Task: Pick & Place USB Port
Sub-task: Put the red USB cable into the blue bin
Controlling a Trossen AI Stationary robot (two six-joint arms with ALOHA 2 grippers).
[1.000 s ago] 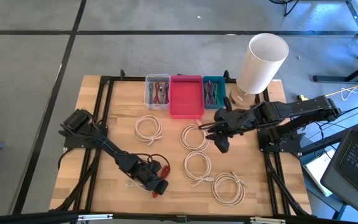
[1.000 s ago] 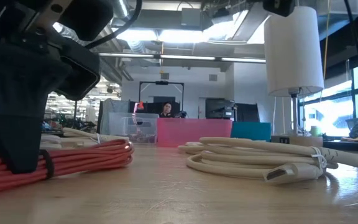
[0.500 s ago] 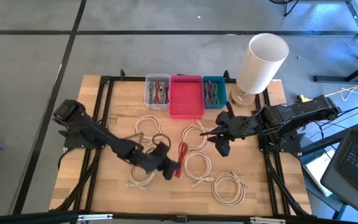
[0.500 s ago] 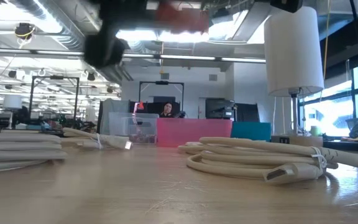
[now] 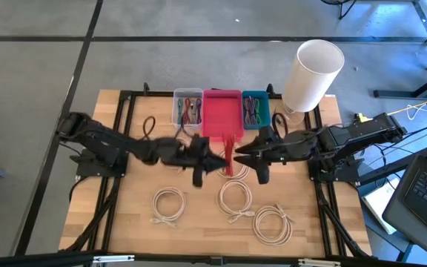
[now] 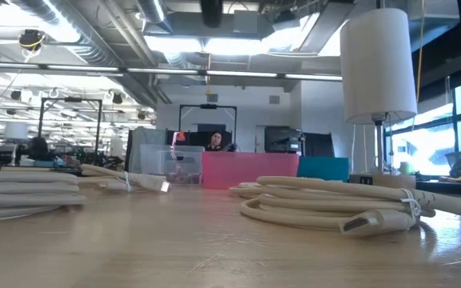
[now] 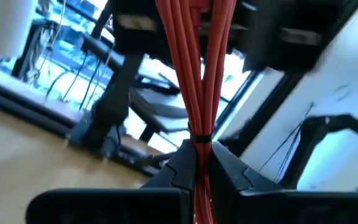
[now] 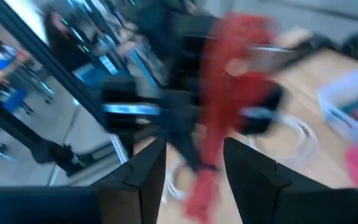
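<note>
Next, my right gripper grabs the red USB cable by the parts at its black tie (image 5: 229,157). Then the cable goes in the teal bin (image 5: 256,110).
The red USB cable (image 5: 228,152), a tied bundle, is up in the air over the table's middle, just near of the pink bin (image 5: 222,115). My left gripper (image 5: 215,157) reaches in from the left and is shut on it. In the left wrist view the red USB cable (image 7: 197,68) runs away from my left gripper (image 7: 201,158). My right gripper (image 5: 239,156) is open and faces it from the right. In the right wrist view the blurred red USB cable (image 8: 222,106) shows ahead of my right gripper (image 8: 194,165), apparently untouched. My left gripper pinches the red bundle between its two fingers, just short of the black tie (image 7: 201,138) around the strands. The fingers come about level from the table's left and lie across the bundle. The cable is lifted clear of the table.
A clear bin (image 5: 187,110) and a teal bin (image 5: 255,110), both holding coloured cables, flank the pink one at the far edge. A white lamp (image 5: 313,70) stands far right. White cable coils (image 5: 169,204), (image 5: 236,196), (image 5: 273,222) lie on the near half; another white coil (image 6: 334,204) shows in the low view.
My left gripper, shut on the red cable, has risen from the near left of the table and swung right and toward the far edge, to the middle in front of the pink bin. The cable has been lifted clear and now sits close to my right gripper.
</note>
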